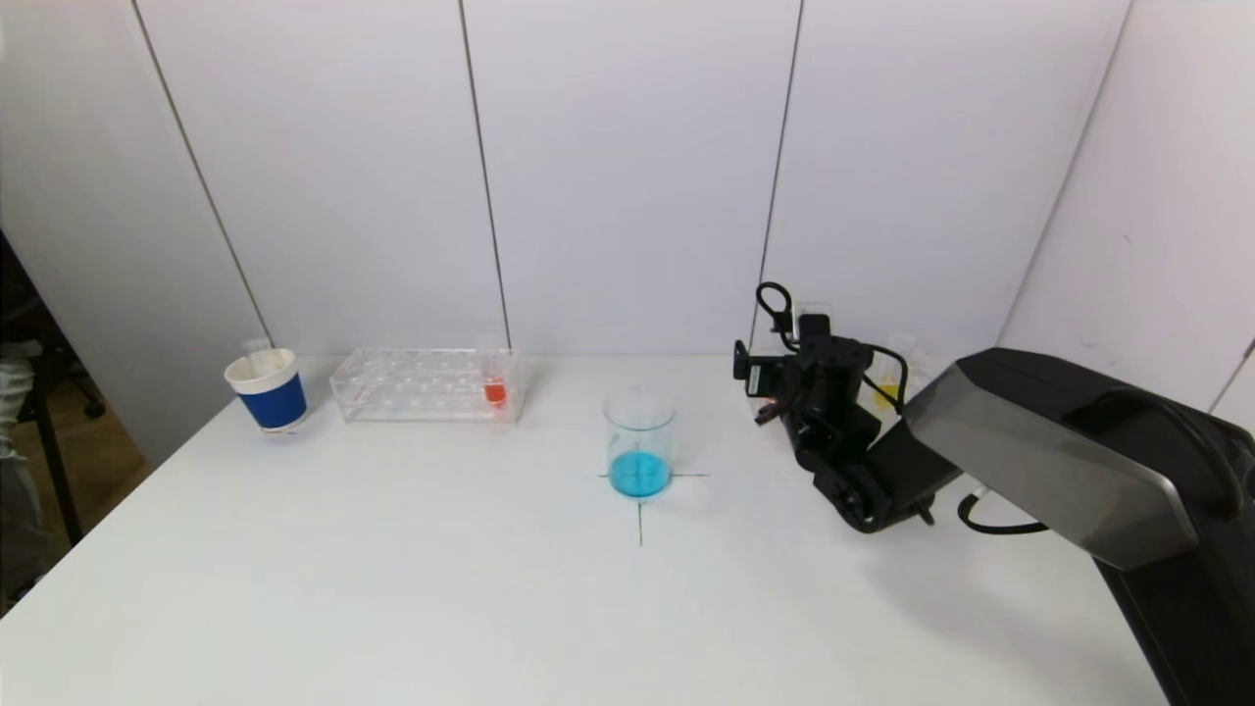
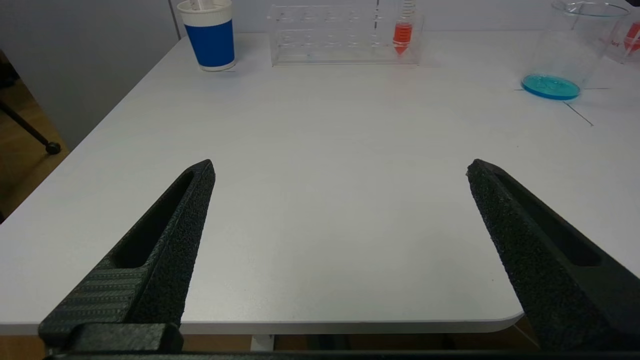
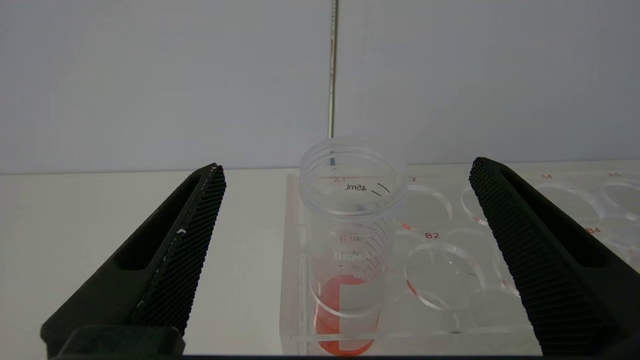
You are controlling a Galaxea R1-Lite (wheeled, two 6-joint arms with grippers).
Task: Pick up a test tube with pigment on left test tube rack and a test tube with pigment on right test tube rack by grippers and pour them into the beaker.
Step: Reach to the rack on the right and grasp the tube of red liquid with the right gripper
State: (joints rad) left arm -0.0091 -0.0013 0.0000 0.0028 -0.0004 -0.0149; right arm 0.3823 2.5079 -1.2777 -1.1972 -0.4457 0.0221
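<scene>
Next, my right gripper grabs the red tube's bare upper side below the tube's rim [image 3: 352, 213]. The clear rack [image 3: 450, 260] surrounds the tube's lower end.
The left clear rack [image 1: 412, 384] stands at the back left and holds a test tube with red pigment [image 1: 495, 388]. The glass beaker [image 1: 639, 441], with blue liquid in it, stands at the table's middle. My right gripper [image 1: 819, 343] is at the back right, at the right rack, which my arm mostly hides. In the right wrist view the right gripper [image 3: 346, 165] is open, its fingers on either side of an upright tube with red pigment [image 3: 350, 240] in the rack [image 3: 450, 260], not touching it. My left gripper [image 2: 340, 167] is open and empty over the table's near edge.
A blue and white paper cup [image 1: 267, 389] stands left of the left rack. A bit of yellow pigment [image 1: 887, 392] shows behind my right arm. The left wrist view shows the cup [image 2: 210, 32], left rack [image 2: 330, 35] and beaker [image 2: 555, 50] far ahead.
</scene>
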